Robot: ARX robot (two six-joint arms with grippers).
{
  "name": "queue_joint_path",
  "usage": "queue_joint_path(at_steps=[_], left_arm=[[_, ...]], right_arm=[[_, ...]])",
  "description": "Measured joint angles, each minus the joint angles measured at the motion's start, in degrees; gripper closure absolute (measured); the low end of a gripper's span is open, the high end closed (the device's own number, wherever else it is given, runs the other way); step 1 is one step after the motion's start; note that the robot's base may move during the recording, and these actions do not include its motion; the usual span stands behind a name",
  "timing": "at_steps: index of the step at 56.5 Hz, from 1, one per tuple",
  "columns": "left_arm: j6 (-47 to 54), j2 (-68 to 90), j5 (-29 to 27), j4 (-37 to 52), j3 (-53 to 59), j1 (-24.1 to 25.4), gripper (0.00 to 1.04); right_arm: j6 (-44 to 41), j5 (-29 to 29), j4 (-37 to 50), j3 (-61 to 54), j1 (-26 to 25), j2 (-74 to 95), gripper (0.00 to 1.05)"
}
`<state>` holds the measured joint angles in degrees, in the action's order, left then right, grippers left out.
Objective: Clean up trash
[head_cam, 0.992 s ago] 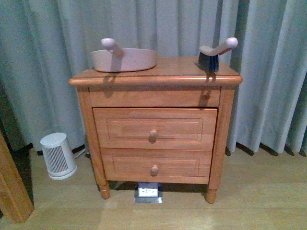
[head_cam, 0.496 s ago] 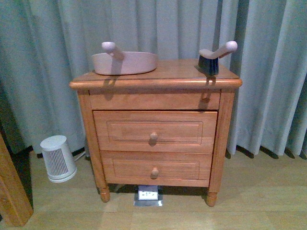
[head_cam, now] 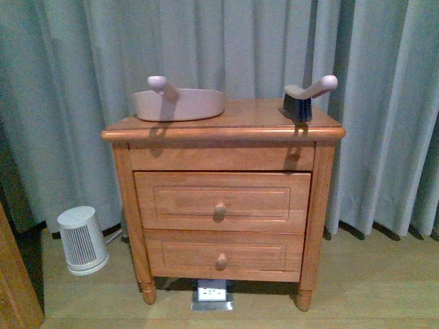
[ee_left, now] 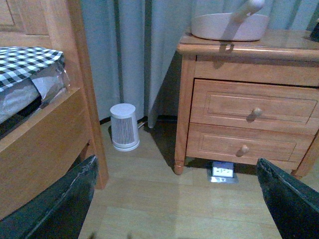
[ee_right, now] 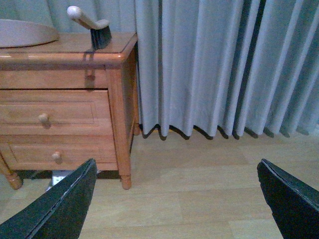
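The left gripper grabs the dustpan by its slim handle (head_cam: 162, 87) next, since the dustpan's broad pan spreads wider than my fingertips open.
No crumpled white wad of trash shows in any view. A pale pink dustpan (head_cam: 180, 103) lies on the left of a wooden nightstand's top (head_cam: 233, 123), and a dark-bristled hand brush with a pale handle (head_cam: 305, 97) stands on the right. The dustpan (ee_left: 230, 26) also shows in the left wrist view, the brush (ee_right: 95, 29) in the right wrist view. Neither arm shows in the front view. My left gripper (ee_left: 177, 204) is open and empty above the floor before the nightstand. My right gripper (ee_right: 177, 204) is open and empty above the floor to the nightstand's right.
The nightstand has two drawers with knobs (head_cam: 219, 209). A small white heater (head_cam: 82, 240) stands on the floor to its left, a floor socket box (head_cam: 211, 293) under it. Grey curtains (head_cam: 384, 103) hang behind. A wooden bed frame (ee_left: 60, 129) with checked bedding is at the left.
The nightstand, dustpan, brush and heater have all shifted lower in the front view, so the camera has tilted or risen. Nothing on the nightstand has moved.
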<state>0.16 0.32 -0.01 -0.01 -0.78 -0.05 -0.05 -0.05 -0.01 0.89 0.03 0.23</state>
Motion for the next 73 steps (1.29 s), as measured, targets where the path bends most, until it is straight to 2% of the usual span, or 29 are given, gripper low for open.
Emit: queue_joint_path(at_steps=[73], left_arm=[[0.0,-0.1,0.0,0.0,0.0,0.0,0.08]], right_arm=[[0.0,0.0,0.0,0.0,0.0,0.0,0.07]])
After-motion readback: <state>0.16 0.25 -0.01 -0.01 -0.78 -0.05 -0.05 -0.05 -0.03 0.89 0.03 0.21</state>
